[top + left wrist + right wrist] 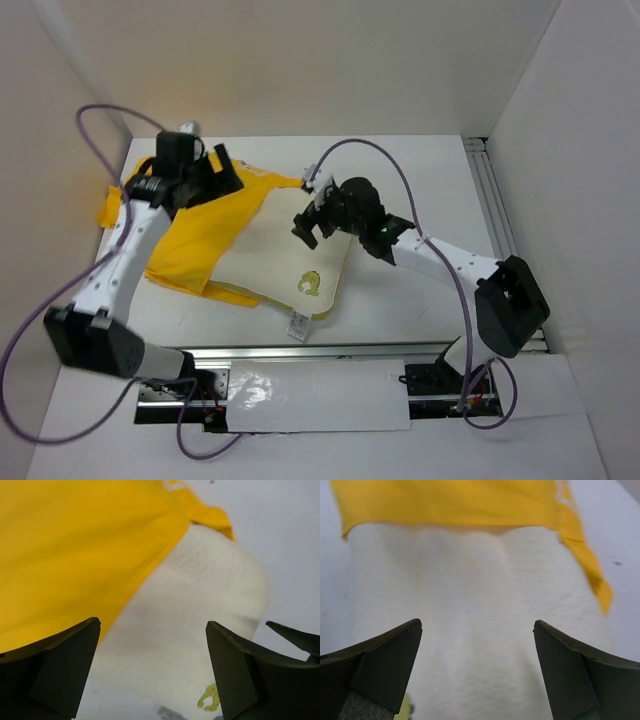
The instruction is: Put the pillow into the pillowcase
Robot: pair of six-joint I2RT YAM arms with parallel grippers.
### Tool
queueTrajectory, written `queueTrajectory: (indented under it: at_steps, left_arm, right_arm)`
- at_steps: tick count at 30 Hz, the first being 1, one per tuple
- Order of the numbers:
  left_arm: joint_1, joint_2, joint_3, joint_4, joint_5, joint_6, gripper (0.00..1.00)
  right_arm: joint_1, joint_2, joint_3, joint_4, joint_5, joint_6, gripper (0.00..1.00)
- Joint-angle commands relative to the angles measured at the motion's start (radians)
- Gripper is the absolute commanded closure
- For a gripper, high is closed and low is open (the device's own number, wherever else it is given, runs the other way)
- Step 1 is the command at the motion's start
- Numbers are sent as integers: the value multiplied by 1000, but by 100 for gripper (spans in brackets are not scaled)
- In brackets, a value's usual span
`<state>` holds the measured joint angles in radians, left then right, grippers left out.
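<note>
My right gripper grabs the pillow by a fold of its exposed cream side [280, 245] [472, 640] next, so the pillowcase's opening stays free to receive the pillow.
The cream-white pillow [290, 262] lies in the middle of the table, its left part inside the bright yellow pillowcase [205, 228]. Its yellow emblem [309, 285] and white tag [298, 323] show at the near edge. My left gripper [222, 170] is open above the pillowcase's far edge; the left wrist view shows the pillowcase [75, 545] and pillow [200, 630] below it. My right gripper [313, 225] is open and empty over the pillow's far right part; the right wrist view shows the pillow [475, 615] running under the pillowcase edge [450, 505].
White walls close in the table on the left, back and right. A metal rail [495, 200] runs along the right side. A white sheet [310, 395] lies at the near edge between the arm bases.
</note>
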<state>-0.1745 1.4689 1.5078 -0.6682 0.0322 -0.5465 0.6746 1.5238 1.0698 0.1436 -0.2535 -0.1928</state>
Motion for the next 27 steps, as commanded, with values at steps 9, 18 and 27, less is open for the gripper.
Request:
queueTrajectory:
  at_steps: [9,18,27]
  left_arm:
    - [56,-588,-756,-111,-88,-391,0]
    - [76,-662,-814,-156,-123,-429,0]
    - [76,-581,-847,-13,-71,-357,0]
  right_arm:
    - [313,176,70,-164,46,-162,0]
    - [322,450,137,-26,201,-148,26]
    - [177,437,12,139,350,205,100]
